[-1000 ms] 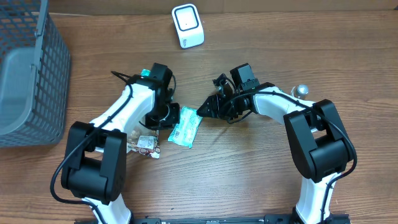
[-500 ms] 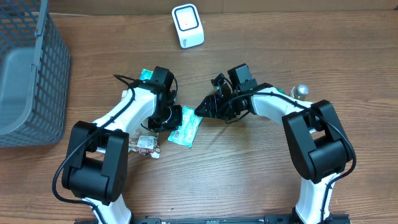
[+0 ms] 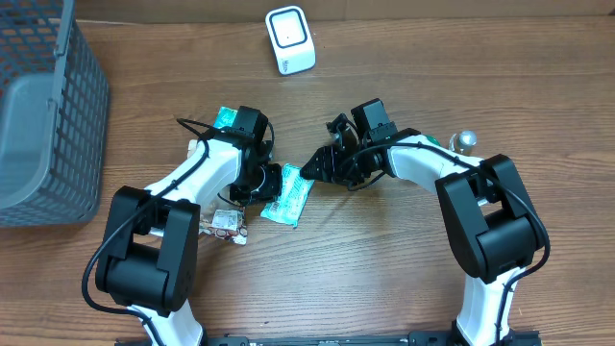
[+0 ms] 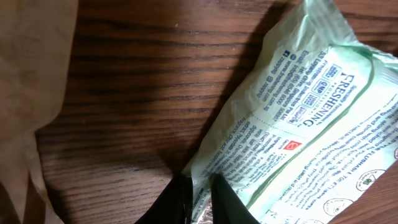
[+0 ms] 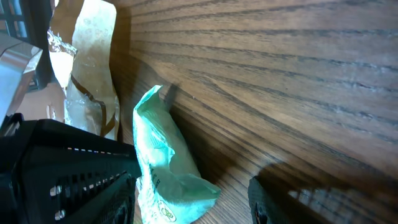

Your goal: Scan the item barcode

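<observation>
The right gripper should next take the packet (image 3: 288, 202) by its end opposite the left gripper. The packet's printed side then stays uncovered so its barcode can be scanned.
The item, a pale green packet (image 3: 288, 202) with printed text, lies flat on the wooden table between the two arms. In the left wrist view the packet (image 4: 298, 124) fills the right side. My left gripper (image 4: 198, 188) is shut at its near corner, one dark finger on each side of the crimped edge. My right gripper (image 5: 189, 199) stands open around the packet's (image 5: 163, 171) other end, which rests close to one of its fingers. From overhead the left gripper (image 3: 268, 183) and right gripper (image 3: 310, 171) flank the packet's top. I cannot make out a barcode.
A white scanner (image 3: 290, 40) stands at the back centre. A grey mesh basket (image 3: 43, 125) fills the far left. A crumpled brown-and-clear wrapper (image 3: 226, 225) lies beside the left arm, and a teal item (image 3: 227, 115) lies behind it. A silver knob (image 3: 466, 140) sits at the right.
Both grippers have shifted slightly toward each other, and the packet has hardly moved. The right gripper has opened slightly around the packet's end.
</observation>
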